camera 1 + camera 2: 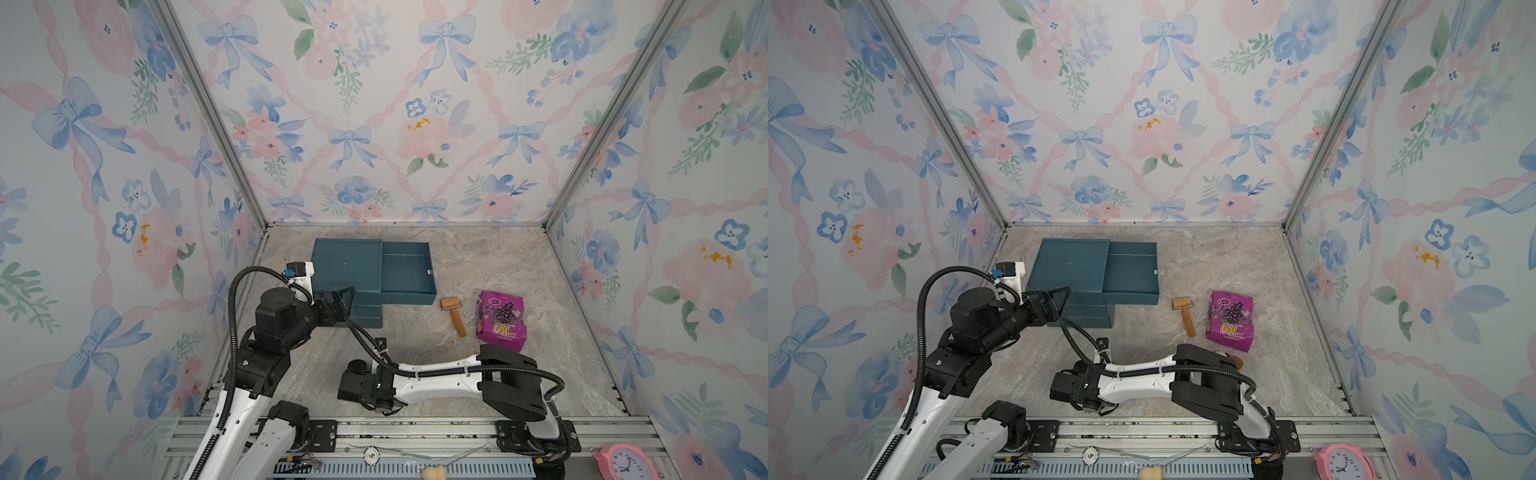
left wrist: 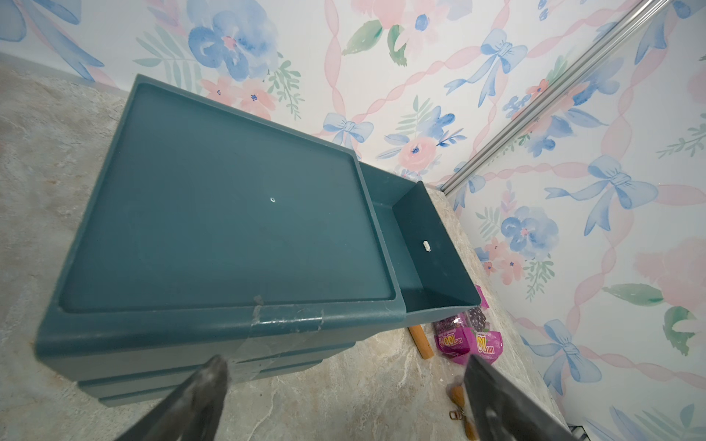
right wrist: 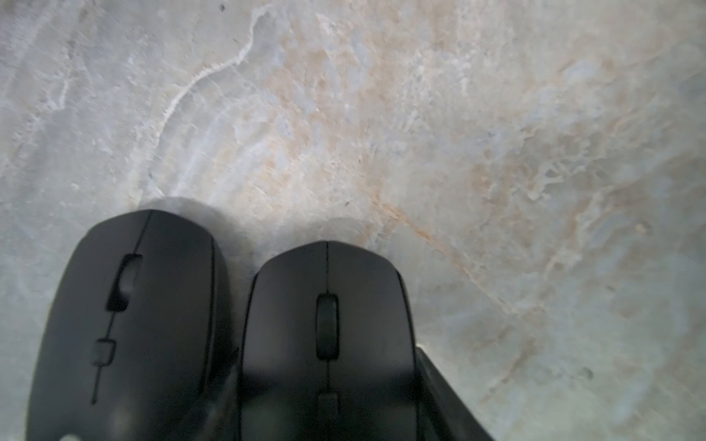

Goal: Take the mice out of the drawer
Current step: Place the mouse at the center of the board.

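Observation:
The black mouse is close above the marble and would end up flat beside the second mouse, so my right gripper needs to let go of the black mouse.
The teal drawer unit stands at the back left, its top drawer pulled out to the right. What shows of the drawer's inside is bare. My left gripper hangs open by the unit's front corner, and nothing lies between its fingertips. The right arm reaches left along the front edge, with my right gripper pointing down. In the right wrist view its jaws are closed on the sides of a black mouse. A second black mouse lies right beside it on the marble. Both mice are hidden under the arm in the top views, except for the end of one.
A wooden-handled roller and a purple snack packet lie right of the drawer. A brown keychain sits near them. A pink clock rests on the front rail. Floral walls close in three sides.

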`<state>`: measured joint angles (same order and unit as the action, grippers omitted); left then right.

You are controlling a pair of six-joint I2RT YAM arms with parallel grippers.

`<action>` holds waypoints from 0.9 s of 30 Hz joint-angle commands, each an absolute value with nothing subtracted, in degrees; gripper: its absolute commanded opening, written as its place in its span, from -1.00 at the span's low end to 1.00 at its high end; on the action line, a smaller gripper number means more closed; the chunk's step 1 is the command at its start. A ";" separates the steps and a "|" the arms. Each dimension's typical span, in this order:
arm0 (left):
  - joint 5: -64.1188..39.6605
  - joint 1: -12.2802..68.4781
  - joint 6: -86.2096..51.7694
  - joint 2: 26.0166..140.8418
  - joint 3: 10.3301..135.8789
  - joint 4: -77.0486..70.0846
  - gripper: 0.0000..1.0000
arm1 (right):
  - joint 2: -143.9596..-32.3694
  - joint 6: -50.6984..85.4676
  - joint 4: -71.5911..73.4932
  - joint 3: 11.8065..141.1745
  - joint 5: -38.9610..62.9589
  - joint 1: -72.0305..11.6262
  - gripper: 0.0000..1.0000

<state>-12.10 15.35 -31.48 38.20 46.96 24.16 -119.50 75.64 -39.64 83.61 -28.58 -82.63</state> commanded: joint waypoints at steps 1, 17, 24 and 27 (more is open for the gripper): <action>-13.18 15.64 -30.41 38.37 47.99 24.38 0.96 | -120.76 76.15 -40.44 84.76 -30.75 -83.23 -0.09; -12.48 15.62 -29.98 38.55 48.16 24.42 0.96 | -119.40 76.60 -44.73 86.20 -32.78 -82.82 0.34; -11.70 15.57 -30.04 39.46 49.29 24.43 0.96 | -116.58 75.27 -46.30 87.04 -33.60 -81.94 0.62; -11.00 15.57 -29.89 39.77 50.04 24.41 0.96 | -114.50 74.67 -48.60 88.49 -33.78 -81.78 0.65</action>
<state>-11.79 15.35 -31.09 39.59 47.99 24.18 -118.28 75.35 -44.60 85.78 -31.86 -82.19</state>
